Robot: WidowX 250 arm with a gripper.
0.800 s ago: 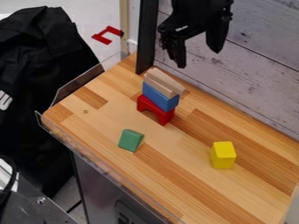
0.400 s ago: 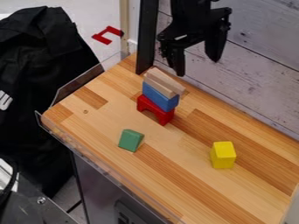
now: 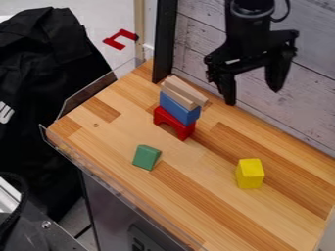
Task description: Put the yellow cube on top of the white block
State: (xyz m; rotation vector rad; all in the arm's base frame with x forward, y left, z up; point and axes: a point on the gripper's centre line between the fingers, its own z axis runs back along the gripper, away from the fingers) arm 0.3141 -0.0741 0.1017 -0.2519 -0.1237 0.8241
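Observation:
The robot's gripper will next pick up the yellow cube by its body, to set the yellow cube on top of the white block.
My black gripper (image 3: 253, 97) hangs open near the back edge of the table, with nothing between its fingers. Below it, toward the front right, a yellow cube-like block (image 3: 250, 173) stands on the wood. To the gripper's left rises a stack: a red arch (image 3: 174, 122) at the bottom, a blue block (image 3: 179, 108) on it, and pale wood-coloured pieces (image 3: 184, 91) on top. I see no clearly white block.
A green block (image 3: 146, 157) lies in front of the stack. The wooden table (image 3: 196, 196) has a clear plastic rim along its left and front edges. A black post (image 3: 165, 41) stands at the back left corner, beside a plank wall (image 3: 307, 93).
The gripper has moved right and down in the view, from above the stack toward the side of the yellow block. The blocks have stayed where they were.

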